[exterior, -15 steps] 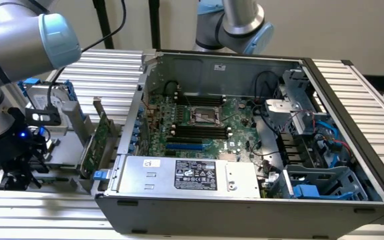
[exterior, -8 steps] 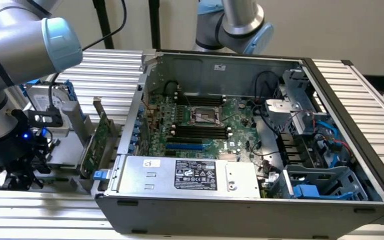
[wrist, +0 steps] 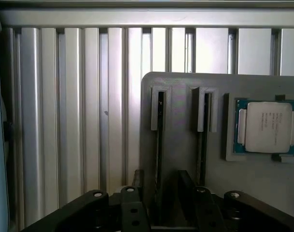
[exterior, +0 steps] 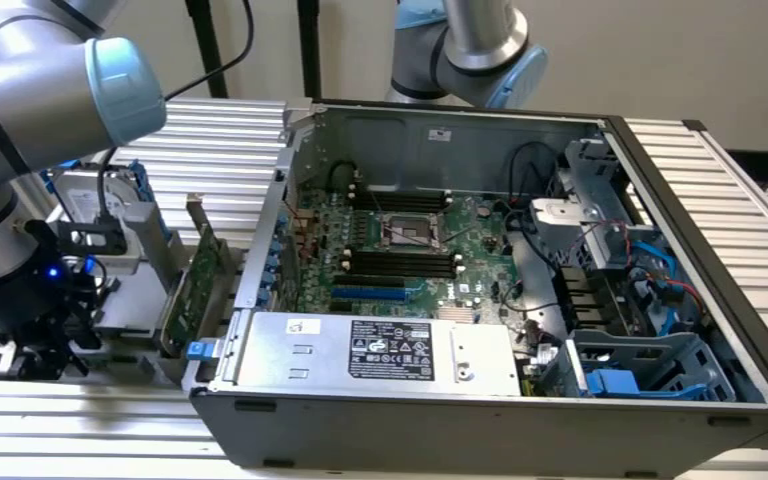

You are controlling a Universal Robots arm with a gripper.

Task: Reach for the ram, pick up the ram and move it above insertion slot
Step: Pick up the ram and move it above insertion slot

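Note:
The ram has a grey bracket wrapped around its end, so next my gripper will grab the ram by the open middle of its upper edge.
Two ram sticks stand on edge in a grey holder. One ram runs as a thin dark strip between my fingertips, and the second ram stands in the neighbouring slot. My gripper is open low over the holder, with one finger on each side of the first stick and not touching it. In the exterior view my gripper hangs low at the left, beside the open computer case. The black memory slots lie on the motherboard inside the case.
A processor chip rests in a recess of the holder beside the sticks. A wide green expansion card stands upright between my arm and the case. A second arm rises behind the case. Ribbed aluminium table surrounds the holder.

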